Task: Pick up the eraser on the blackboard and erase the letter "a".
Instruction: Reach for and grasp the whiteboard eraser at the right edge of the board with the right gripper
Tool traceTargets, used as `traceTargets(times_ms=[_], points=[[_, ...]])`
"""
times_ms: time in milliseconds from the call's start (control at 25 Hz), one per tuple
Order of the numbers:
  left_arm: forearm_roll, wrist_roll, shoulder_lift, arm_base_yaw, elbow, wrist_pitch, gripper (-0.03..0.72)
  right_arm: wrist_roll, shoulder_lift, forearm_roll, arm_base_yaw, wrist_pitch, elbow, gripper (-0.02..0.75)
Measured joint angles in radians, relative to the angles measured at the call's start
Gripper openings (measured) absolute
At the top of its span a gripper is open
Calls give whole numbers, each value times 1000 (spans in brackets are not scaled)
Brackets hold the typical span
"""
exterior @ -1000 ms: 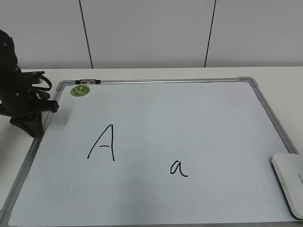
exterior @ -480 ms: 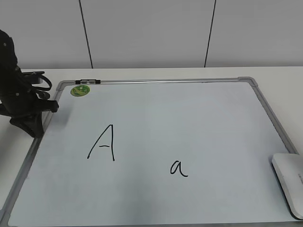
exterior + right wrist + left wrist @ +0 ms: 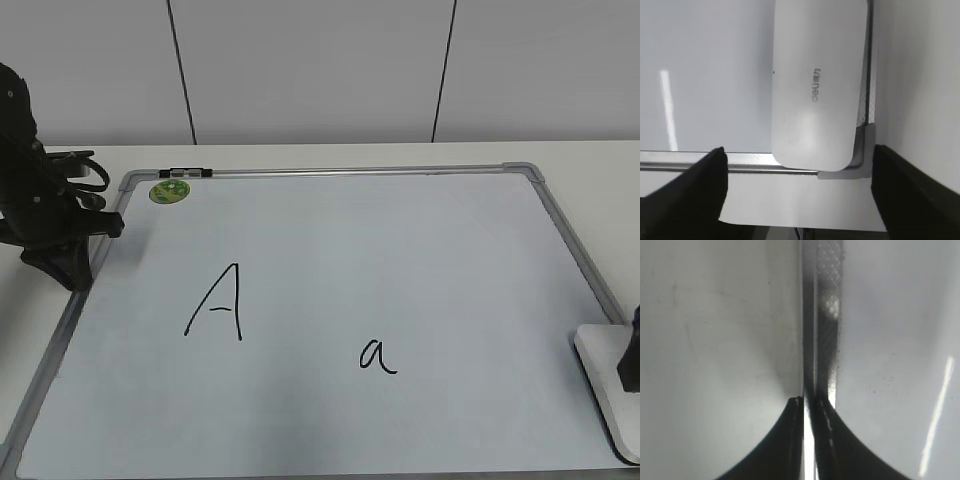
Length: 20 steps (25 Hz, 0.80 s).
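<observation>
The white eraser should be picked up next by its long sides [image 3: 608, 384] [image 3: 816, 86] beside the grey print with my right gripper, to erase the small letter "a".
The whiteboard [image 3: 330, 250] is a pale blue-white board with a grey frame, lying flat on the table. The small letter "a" [image 3: 377, 356] is written in black at its lower middle. The white eraser [image 3: 605, 385] lies at the board's lower right corner; it also shows in the right wrist view [image 3: 815, 85], with grey print. My right gripper [image 3: 799, 187] is open and empty, its fingers spread wide just short of the eraser's near end; one dark fingertip shows at the exterior view's right edge [image 3: 630, 360]. My left gripper [image 3: 807, 402] is shut and empty over the board's left frame.
A larger capital "A" [image 3: 217, 302] is written left of the small letter. A round green sticker [image 3: 169, 190] sits at the board's top left corner. The left arm [image 3: 45, 215] rests by the board's left edge. A white wall stands behind the table.
My right gripper has come into the exterior view at the right edge, over the eraser. The left arm has not moved.
</observation>
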Motion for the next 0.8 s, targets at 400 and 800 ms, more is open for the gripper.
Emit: traceTargets(times_ms=[400,800], points=[[0,0,0,0,0,2,29,7,191,-2,0,-47,-75,669],[0,0,0,0,0,2,29,76,316,-67,0,-120,-79,663]])
